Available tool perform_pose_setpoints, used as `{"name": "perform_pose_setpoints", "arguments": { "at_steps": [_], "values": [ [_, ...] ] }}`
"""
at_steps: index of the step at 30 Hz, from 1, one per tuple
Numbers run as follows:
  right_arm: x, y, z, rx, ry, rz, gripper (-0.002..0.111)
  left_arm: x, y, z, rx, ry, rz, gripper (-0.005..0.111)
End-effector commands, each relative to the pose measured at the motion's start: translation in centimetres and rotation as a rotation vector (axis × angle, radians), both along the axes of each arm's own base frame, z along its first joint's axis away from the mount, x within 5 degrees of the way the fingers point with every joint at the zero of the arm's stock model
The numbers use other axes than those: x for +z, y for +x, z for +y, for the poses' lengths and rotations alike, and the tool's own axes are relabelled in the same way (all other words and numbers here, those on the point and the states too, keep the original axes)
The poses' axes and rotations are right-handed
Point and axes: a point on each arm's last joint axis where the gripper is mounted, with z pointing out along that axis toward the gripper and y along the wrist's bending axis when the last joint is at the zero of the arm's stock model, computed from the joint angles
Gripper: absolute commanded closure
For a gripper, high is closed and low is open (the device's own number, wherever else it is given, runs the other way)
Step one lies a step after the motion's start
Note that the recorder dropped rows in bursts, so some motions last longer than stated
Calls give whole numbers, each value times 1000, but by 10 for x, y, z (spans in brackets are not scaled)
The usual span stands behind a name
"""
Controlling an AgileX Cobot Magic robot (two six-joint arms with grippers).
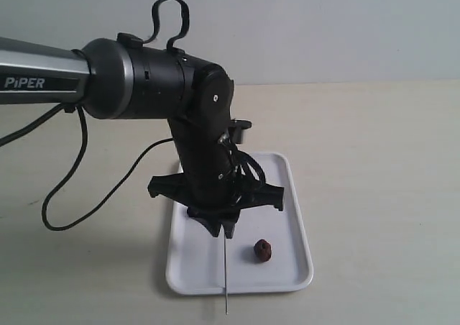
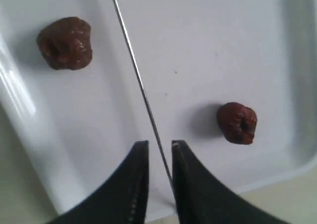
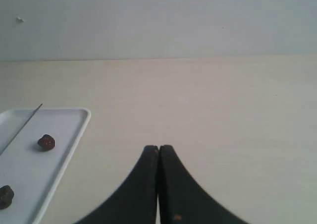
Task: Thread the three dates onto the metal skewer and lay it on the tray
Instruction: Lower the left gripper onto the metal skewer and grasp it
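The robot's left gripper will grab the metal skewer by its thin body, so the metal skewer's end past the tray's rim stays free to take the dates.
The white tray lies on the table below my left gripper, which points straight down. In the left wrist view the left gripper stands slightly open, and the metal skewer runs between its jaws, close to one finger. The skewer sticks out past the tray's near rim. Three loose dates rest on the tray, one on one side of the skewer and two on the other. One date shows in the exterior view. My right gripper is shut and empty over bare table.
The left arm's black body and cable cover the far half of the tray in the exterior view. The right wrist view shows the tray, two dates and the skewer's end off to one side. A pale wall stands behind the table.
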Motion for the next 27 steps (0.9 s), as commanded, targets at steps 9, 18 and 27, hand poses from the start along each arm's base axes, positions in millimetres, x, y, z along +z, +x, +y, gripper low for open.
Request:
{"name": "perform_pose_setpoints", "arguments": {
  "at_steps": [9, 18, 27],
  "values": [
    [0, 0, 0, -4, -2, -7, 108, -18, 3, -4, 35, 10, 11, 56],
    [0, 0, 0, -4, -2, -7, 108, -28, 4, -5, 76, 25, 29, 56],
    [0, 0, 0, -4, -2, -7, 108, -41, 5, -6, 79, 32, 34, 56]
  ]
}}
